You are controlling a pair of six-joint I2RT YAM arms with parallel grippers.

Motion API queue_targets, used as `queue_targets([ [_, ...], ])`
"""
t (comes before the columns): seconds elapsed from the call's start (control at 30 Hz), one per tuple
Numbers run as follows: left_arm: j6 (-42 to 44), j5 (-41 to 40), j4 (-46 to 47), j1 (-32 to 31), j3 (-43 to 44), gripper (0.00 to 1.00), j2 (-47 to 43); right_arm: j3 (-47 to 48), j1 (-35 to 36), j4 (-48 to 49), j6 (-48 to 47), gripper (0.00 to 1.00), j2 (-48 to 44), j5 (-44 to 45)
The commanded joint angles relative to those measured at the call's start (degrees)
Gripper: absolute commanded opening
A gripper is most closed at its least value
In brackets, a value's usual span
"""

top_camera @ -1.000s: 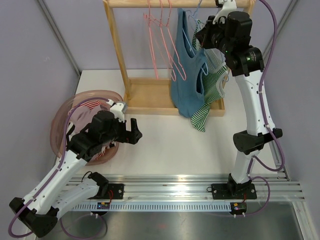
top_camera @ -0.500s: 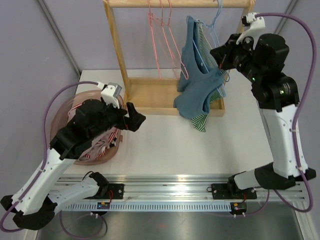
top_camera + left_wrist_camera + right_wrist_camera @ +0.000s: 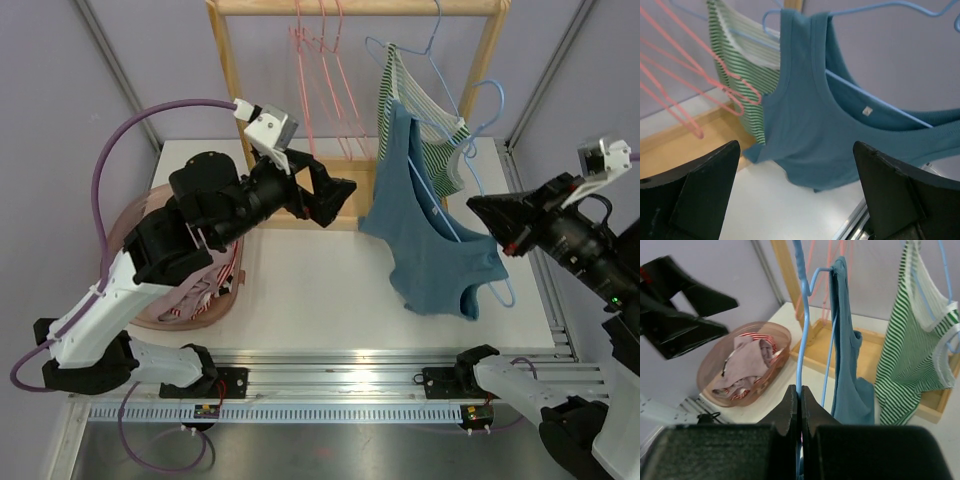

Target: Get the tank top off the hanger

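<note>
I should next grab the blue tank top with my left gripper by the tank top's shoulder strap nearest my left gripper. This is to slide the tank top off the hanger that my right gripper holds.
A blue tank top [image 3: 430, 250] hangs on a light blue hanger [image 3: 490, 100] that is off the rack, held above the table. My right gripper [image 3: 478, 208] is shut on the hanger's wire; in the right wrist view the wire [image 3: 802, 315] rises from between the closed jaws, with the tank top [image 3: 847, 365] hanging beside it. My left gripper [image 3: 335, 195] is open and empty, raised to the left of the tank top and facing it. In the left wrist view the tank top [image 3: 805, 130] hangs ahead of the open fingers [image 3: 700, 195].
A green striped tank top [image 3: 425, 105] on another blue hanger stays on the wooden rack [image 3: 350, 8], next to empty pink hangers [image 3: 320, 70]. The rack's wooden base tray [image 3: 290, 190] lies behind. A pink basket [image 3: 190, 290] with clothes stands at the left.
My right arm has pulled the hanger and blue tank top off the rack, toward the front right. My left arm has risen and swung right toward the tank top.
</note>
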Motion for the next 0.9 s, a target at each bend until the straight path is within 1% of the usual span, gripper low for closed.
queue_targets([
  [0.0, 7.3, -4.95, 6.11, -3.97, 5.79, 0.99, 3.92, 0.77, -0.17, -0.39, 2.38, 0.0, -2.28, -9.16],
  [0.03, 7.74, -5.21, 6.28, -4.42, 7.2, 0.99, 4.64, 1.2, -0.17, -0.57, 2.64, 0.0, -2.8, -10.23],
  [0.1, 8.71, -6.44, 7.24, -5.47, 7.22, 0.99, 6.39, 1.56, -0.17, -0.57, 3.25, 0.0, -3.24, -12.86],
  [0.27, 9.5, -7.23, 11.81, -6.71, 3.0, 0.99, 7.11, 2.09, -0.08, -1.1, 3.78, 0.0, -3.77, -15.6],
  [0.33, 9.59, -7.41, 12.96, -6.8, 2.47, 0.97, 7.63, 1.13, -0.08, -0.05, 4.22, 0.0, -4.47, -17.53],
  [0.37, 9.85, -7.85, 13.05, -6.71, 2.55, 0.93, 7.89, 0.86, -0.17, 0.48, 4.4, 0.0, -4.65, -18.67],
  [0.47, 10.29, -8.73, 12.7, -6.71, 3.17, 0.87, 9.12, 0.68, -0.17, 1.1, 4.66, 0.0, -5.01, -19.64],
  [0.57, 10.82, -9.95, 12.18, -6.71, 3.0, 0.68, 9.91, 0.59, -0.17, 1.45, 4.58, 0.0, -5.44, -19.21],
  [0.6, 10.9, -10.48, 12.0, -6.71, 2.91, 0.53, 10.09, 0.51, -0.09, 1.37, 4.4, 0.0, -5.45, -18.86],
  [0.7, 11.08, -12.07, 11.91, -6.71, 1.86, 0.31, 9.92, 0.24, -0.08, 0.93, 3.79, 0.0, -5.27, -17.27],
  [0.73, 11.26, -13.29, 11.91, -6.71, 1.5, 0.18, 9.83, 0.07, -0.08, 0.93, 3.61, 0.0, -5.36, -17.1],
  [0.8, 11.52, -15.31, 12.52, -6.62, 0.28, 0.04, 9.31, -0.81, -0.17, 1.28, 3.61, 0.0, -5.71, -17.36],
  [0.83, 11.69, -17.76, 12.61, -6.71, -0.08, 0.0, 9.13, -1.16, -0.17, 1.36, 3.26, 0.0, -5.88, -17.45],
  [0.87, 11.7, -19.35, 12.7, -6.71, -0.34, 0.0, 8.69, -1.51, -0.17, 1.36, 3.08, 0.0, -6.06, -17.53],
])
